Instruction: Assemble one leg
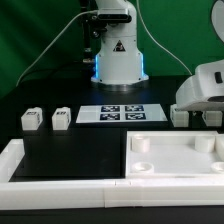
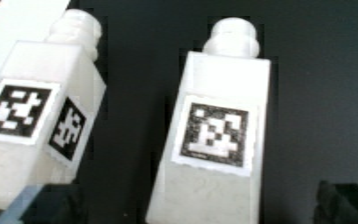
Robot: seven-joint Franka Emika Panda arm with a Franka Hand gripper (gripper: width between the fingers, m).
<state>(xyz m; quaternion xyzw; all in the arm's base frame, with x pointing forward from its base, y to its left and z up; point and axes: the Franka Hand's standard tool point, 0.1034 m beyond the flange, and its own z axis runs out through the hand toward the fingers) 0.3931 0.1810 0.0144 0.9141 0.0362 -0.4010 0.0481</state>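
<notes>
My gripper next needs to grab the white leg between my fingers by its tagged body (image 2: 211,140). Then it can assemble one leg into the white panel.
In the wrist view two white legs lie side by side on the black table, each with a square marker tag. One leg (image 2: 220,130) lies between my dark fingertips (image 2: 348,200), with a gap on each side. The other leg (image 2: 43,110) lies just beside it, outside the jaws. My gripper (image 2: 197,205) is open and holds nothing. In the exterior view the gripper (image 1: 197,110) hangs low at the exterior view's right over those two legs (image 1: 181,115). Two more legs (image 1: 32,119) (image 1: 62,117) lie at the exterior view's left.
The large white panel (image 1: 176,160) with round sockets lies at the front right. The marker board (image 1: 120,113) lies in front of the robot base (image 1: 120,60). A white L-shaped fence (image 1: 15,160) runs along the left and front edges.
</notes>
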